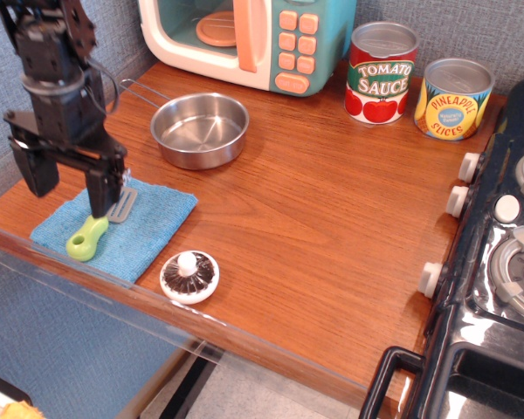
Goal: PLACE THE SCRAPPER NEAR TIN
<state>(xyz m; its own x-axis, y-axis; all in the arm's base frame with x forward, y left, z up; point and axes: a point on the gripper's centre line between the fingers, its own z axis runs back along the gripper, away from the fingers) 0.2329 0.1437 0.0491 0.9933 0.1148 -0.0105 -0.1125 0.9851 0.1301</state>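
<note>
The scrapper should go near the tomato sauce tin [382, 72], so my gripper should grab it by its lime-green handle [86, 238] next.
The scrapper lies on a blue cloth [148, 234] at the table's front left: its lime-green handle [86, 238] points toward the front edge and its grey slotted blade [122, 204] is partly hidden behind a finger. My black gripper [63, 186] hangs open just above the cloth; its right finger [100, 192] stands over the blade's near end and its left finger [26, 170] is beyond the cloth's left edge. It holds nothing. The tomato sauce tin [382, 72] stands upright at the back right, far from the scrapper.
A steel pan [198, 130] sits behind the cloth. A toy microwave [244, 39] stands at the back. A yellow pineapple slices can [454, 98] stands right of the tin. A white and black lid with a knob [189, 276] lies near the front edge. A toy stove [498, 253] fills the right side.
</note>
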